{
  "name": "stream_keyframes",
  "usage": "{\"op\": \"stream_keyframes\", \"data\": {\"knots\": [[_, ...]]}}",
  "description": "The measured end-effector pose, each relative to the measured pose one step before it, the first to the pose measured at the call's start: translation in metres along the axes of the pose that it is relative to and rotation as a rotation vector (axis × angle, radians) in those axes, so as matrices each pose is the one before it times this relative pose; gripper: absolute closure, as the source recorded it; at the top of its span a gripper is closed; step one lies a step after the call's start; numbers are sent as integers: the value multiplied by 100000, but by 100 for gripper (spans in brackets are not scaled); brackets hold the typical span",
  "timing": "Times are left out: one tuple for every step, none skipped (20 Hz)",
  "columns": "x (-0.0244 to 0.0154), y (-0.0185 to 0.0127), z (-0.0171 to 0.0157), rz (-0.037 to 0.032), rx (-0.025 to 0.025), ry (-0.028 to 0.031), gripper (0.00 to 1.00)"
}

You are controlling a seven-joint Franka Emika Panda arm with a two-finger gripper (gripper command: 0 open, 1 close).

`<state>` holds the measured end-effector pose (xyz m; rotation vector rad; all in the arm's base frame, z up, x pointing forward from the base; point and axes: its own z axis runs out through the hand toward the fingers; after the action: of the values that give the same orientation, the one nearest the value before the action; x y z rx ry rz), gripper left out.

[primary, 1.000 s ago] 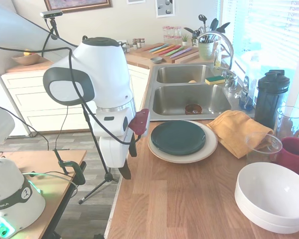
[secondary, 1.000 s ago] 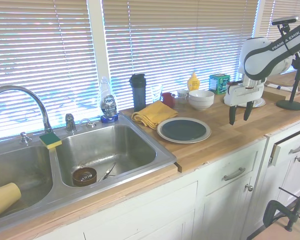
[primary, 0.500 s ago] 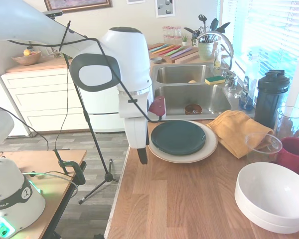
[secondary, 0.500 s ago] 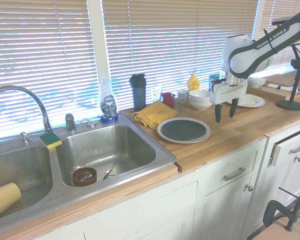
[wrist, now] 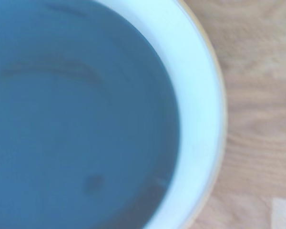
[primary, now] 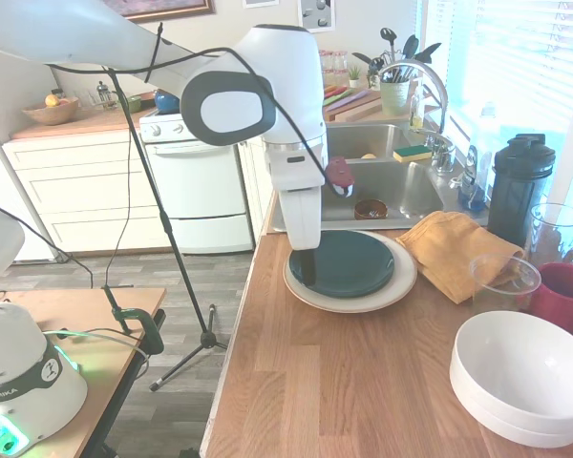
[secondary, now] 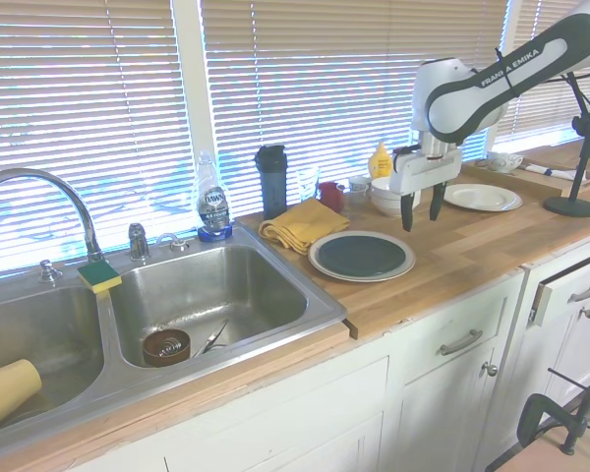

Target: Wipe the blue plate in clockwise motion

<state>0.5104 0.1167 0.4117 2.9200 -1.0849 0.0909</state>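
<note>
The gripper next needs to move over to the yellow cloth and grab it near its end by the sink, since the open fingers are still empty and away from the cloth.
The blue plate (primary: 349, 262) (secondary: 362, 254) lies stacked on a larger cream plate (primary: 393, 284) (secondary: 318, 259) on the wooden counter, just in front of the sink. My gripper (primary: 307, 272) (secondary: 419, 208) hangs with its fingers pointing down, over the plate's side that lies away from the sink. Its fingers are open with nothing between them. In the wrist view the blue plate (wrist: 76, 114) fills most of the picture, with the cream plate's rim (wrist: 200, 119) and bare wood beside it.
A crumpled yellow cloth (primary: 454, 250) (secondary: 300, 224) lies beside the plates, toward the window. Stacked white bowls (primary: 525, 377) (secondary: 395, 195), a red mug (primary: 563, 296), a clear glass (primary: 501, 281) and a black bottle (primary: 518, 186) crowd that side. The double sink (primary: 368, 191) borders the plates.
The arm has swung in from beyond the counter's edge toward the sink. The gripper now hangs over the stacked plates, still open.
</note>
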Motion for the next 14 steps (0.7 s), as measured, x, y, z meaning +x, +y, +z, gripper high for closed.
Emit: {"op": "stream_keyframes", "data": {"knots": [[27, -688, -224, -248, -287, -40, 0], [87, -607, -193, -174, -248, -115, 0], [152, -592, -224, -127, -53, -73, 0], [184, -540, -202, -186, -22, -159, 0], [169, -541, -202, -246, -82, -224, 0], [149, -565, -199, -283, 83, -62, 0], [106, -541, -148, -368, 5, -7, 0], [27, -584, -148, -356, -89, 109, 0], [-31, -648, -129, -383, 56, 274, 0], [-81, -718, -152, -416, -30, 189, 0], [-86, -672, -130, -273, -59, 112, 0], [-84, -722, -150, -383, 129, 283, 0], [-125, -739, -101, -560, -83, 217, 0], [-120, -754, -133, -439, -75, 249, 0]]}}
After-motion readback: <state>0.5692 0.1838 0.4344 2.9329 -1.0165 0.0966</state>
